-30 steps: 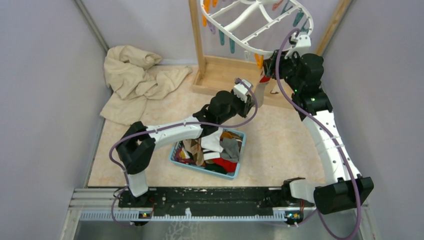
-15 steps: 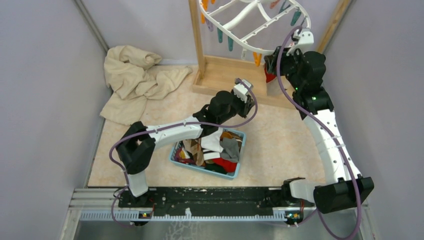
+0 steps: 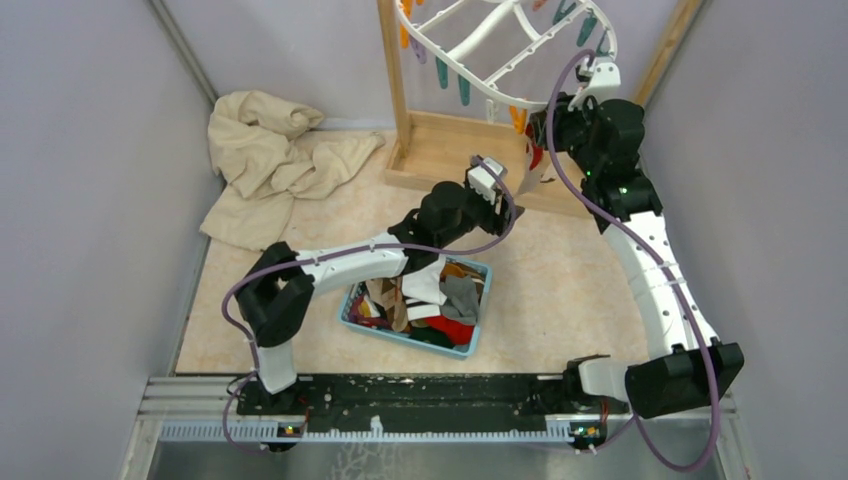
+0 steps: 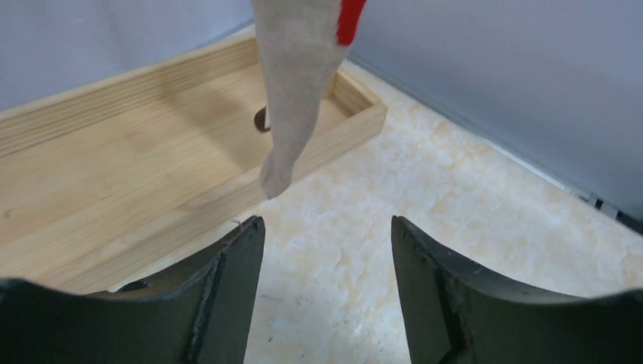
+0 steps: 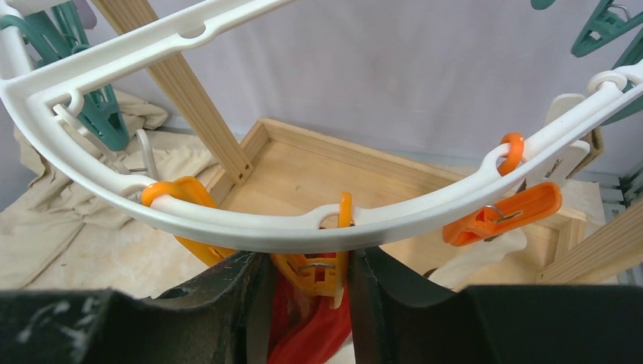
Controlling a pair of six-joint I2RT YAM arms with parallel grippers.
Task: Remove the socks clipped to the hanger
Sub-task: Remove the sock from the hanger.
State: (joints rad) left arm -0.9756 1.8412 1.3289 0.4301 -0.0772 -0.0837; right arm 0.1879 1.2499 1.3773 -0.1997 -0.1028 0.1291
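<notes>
My left gripper should grab the beige sock by its hanging end (image 3: 527, 182) to remove the sock from the hanger, and leave the clip to my right gripper.
The white oval hanger (image 3: 500, 60) hangs from the wooden rack, with orange and teal clips. In the right wrist view its ring (image 5: 250, 231) crosses just above my right gripper (image 5: 307, 262). That gripper is shut on an orange clip (image 5: 322, 269) that holds a red sock (image 5: 318, 334). A cream sock (image 5: 485, 254) hangs from the neighbouring orange clip (image 5: 504, 216). My left gripper (image 4: 326, 227) is open and empty, low over the floor by the rack's base. A beige sock with a red patch (image 4: 292, 91) hangs just ahead of it. In the top view the right gripper (image 3: 540, 135) is at the ring's near edge and the left gripper (image 3: 508, 195) is below it.
A blue basket (image 3: 482, 305) full of loose socks sits under the left arm. A large beige cloth (image 3: 270, 160) lies at the back left. The wooden rack's base tray (image 3: 450, 150) and posts (image 3: 395, 80) stand at the back. Grey walls close in both sides.
The hanger's near edge and my right gripper have shifted slightly up and back. The left arm has hardly moved.
</notes>
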